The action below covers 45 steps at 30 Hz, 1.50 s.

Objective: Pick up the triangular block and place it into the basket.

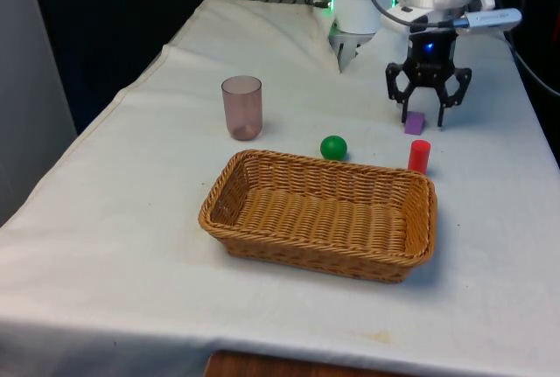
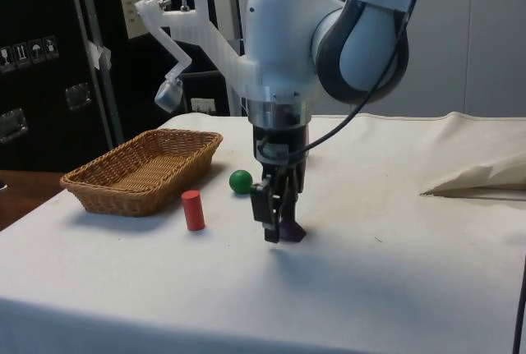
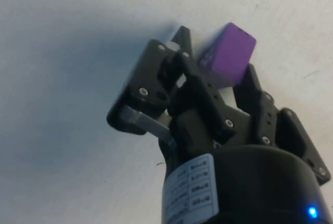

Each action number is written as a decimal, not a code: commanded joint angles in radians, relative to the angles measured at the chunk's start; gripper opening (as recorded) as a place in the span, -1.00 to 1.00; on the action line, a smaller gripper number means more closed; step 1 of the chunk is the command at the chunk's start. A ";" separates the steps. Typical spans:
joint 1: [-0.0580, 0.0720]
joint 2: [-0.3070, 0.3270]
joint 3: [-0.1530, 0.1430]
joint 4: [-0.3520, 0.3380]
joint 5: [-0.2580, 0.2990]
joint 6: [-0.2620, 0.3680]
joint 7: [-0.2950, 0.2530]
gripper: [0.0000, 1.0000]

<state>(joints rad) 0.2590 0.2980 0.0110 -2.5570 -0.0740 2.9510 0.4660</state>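
The gripper grabs the triangular block (image 1: 414, 123) by its opposite sides next, to place it into the wicker basket.
A small purple triangular block (image 1: 414, 123) lies on the white cloth behind the wicker basket (image 1: 262, 160), towards the front view's right. My gripper (image 1: 423, 117) is low over it and open, one finger on each side of the block. In the side view the block (image 2: 292, 232) peeks out beside the fingers (image 2: 271, 221) near the cloth. The wrist view has the purple block (image 3: 229, 55) sitting between the two fingers, with the cloth beneath it. The basket (image 2: 107, 194) holds nothing.
A green ball (image 1: 333, 147) and an upright red cylinder (image 1: 419, 156) stand between the block and the basket's far rim. A translucent pinkish cup (image 1: 242, 107) stands at the front view's left. A fold of cloth (image 2: 485, 177) rises at the side view's right.
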 commanded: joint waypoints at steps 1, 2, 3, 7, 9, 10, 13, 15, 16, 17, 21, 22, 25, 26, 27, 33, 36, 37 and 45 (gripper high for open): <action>0.015 0.003 -0.023 0.000 -0.019 0.015 0.016 0.15; 0.015 0.003 -0.023 0.000 -0.019 0.016 0.016 0.06; 0.015 0.004 -0.023 0.000 -0.019 0.016 0.016 -0.05; 0.015 0.005 -0.023 0.000 -0.019 0.018 0.016 -0.34; 0.015 0.005 -0.023 0.000 -0.019 0.018 0.016 -0.34; 0.000 0.001 -0.001 0.000 0.000 0.002 0.000 -0.34; 0.010 -0.011 -0.015 -0.002 -0.012 -0.002 0.010 -0.34; 0.009 -0.015 -0.013 -0.002 -0.011 -0.008 0.009 -0.34; 0.005 -0.032 -0.007 -0.004 -0.006 -0.022 0.005 -0.34; 0.003 -0.041 -0.004 -0.005 -0.004 -0.030 0.003 -0.34; 0.000 -0.069 0.001 -0.007 0.000 -0.057 -0.004 -0.34; 0.000 -0.089 0.003 -0.008 0.002 -0.078 -0.008 -0.34; -0.001 -0.120 0.004 -0.009 0.003 -0.107 -0.014 -0.34; -0.001 -0.130 0.004 -0.009 0.004 -0.118 -0.016 -0.34; -0.001 -0.140 0.004 -0.009 0.004 -0.127 -0.018 -0.34; -0.002 -0.192 0.004 -0.006 0.007 -0.176 -0.035 -0.34; -0.002 -0.217 0.001 -0.001 0.008 -0.202 -0.047 -0.34; -0.002 -0.225 0.000 0.000 0.009 -0.212 -0.051 -0.34; -0.004 -0.271 -0.016 0.021 0.013 -0.267 -0.095 -0.34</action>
<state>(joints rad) 0.2570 0.0270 -0.0090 -2.5390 -0.0740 2.6910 0.3830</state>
